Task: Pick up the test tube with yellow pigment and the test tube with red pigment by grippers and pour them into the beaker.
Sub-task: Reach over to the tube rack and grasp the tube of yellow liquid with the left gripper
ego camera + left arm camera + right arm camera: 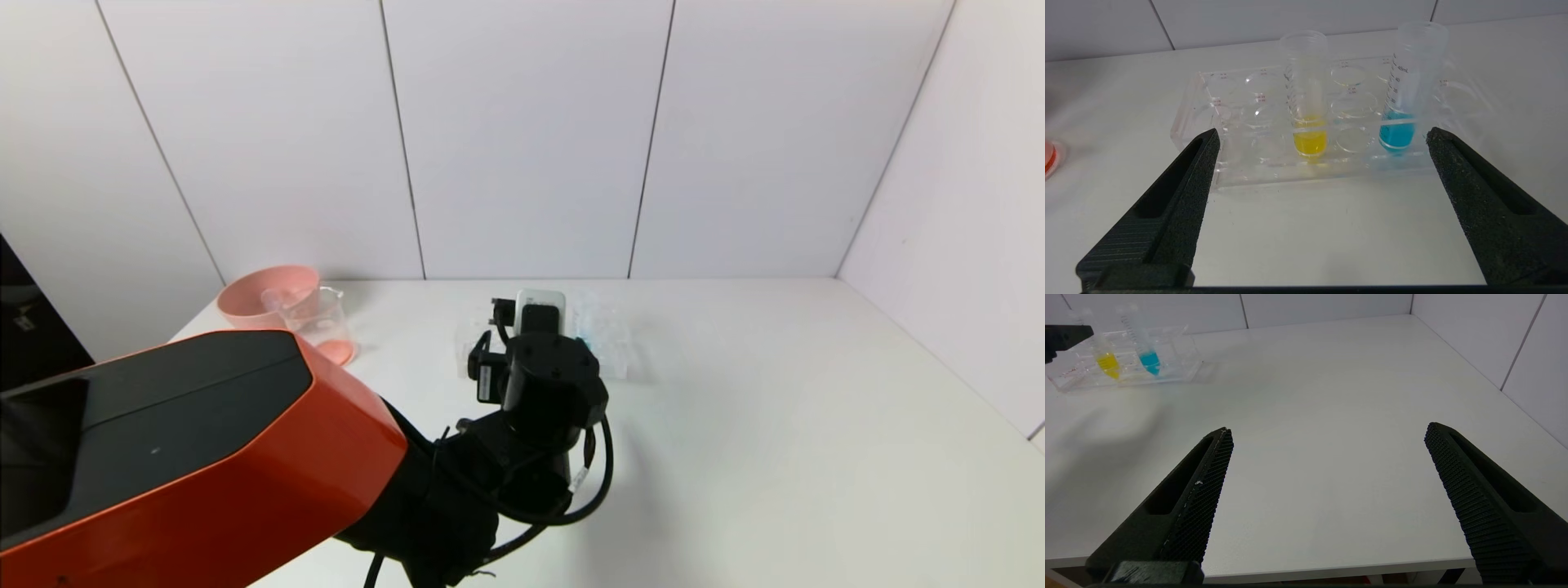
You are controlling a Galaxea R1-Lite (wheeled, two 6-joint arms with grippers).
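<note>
The rack surrounds the yellow bottom of the test tube, so my left gripper will grab the test tube by its clear upper part (1306,61) above the rack to pick it up.
The test tube with yellow pigment (1309,136) stands upright in a clear rack (1237,122), with a blue-bottomed tube (1398,132) two holes to its side. My left gripper (1322,132) is open and empty. It is low over the table just short of the rack, and the yellow tube lines up between its fingers. The beaker (322,318) stands at the table's far left with red-orange colour at its bottom. No red-bottomed tube shows in the rack. My right gripper (1327,430) is open and empty over the table's near edge, far from the rack.
A pink bowl (245,298) stands behind the beaker. My left arm's wrist (543,384) hides part of the rack (608,339) in the head view. In the right wrist view the rack (1180,363) is far off.
</note>
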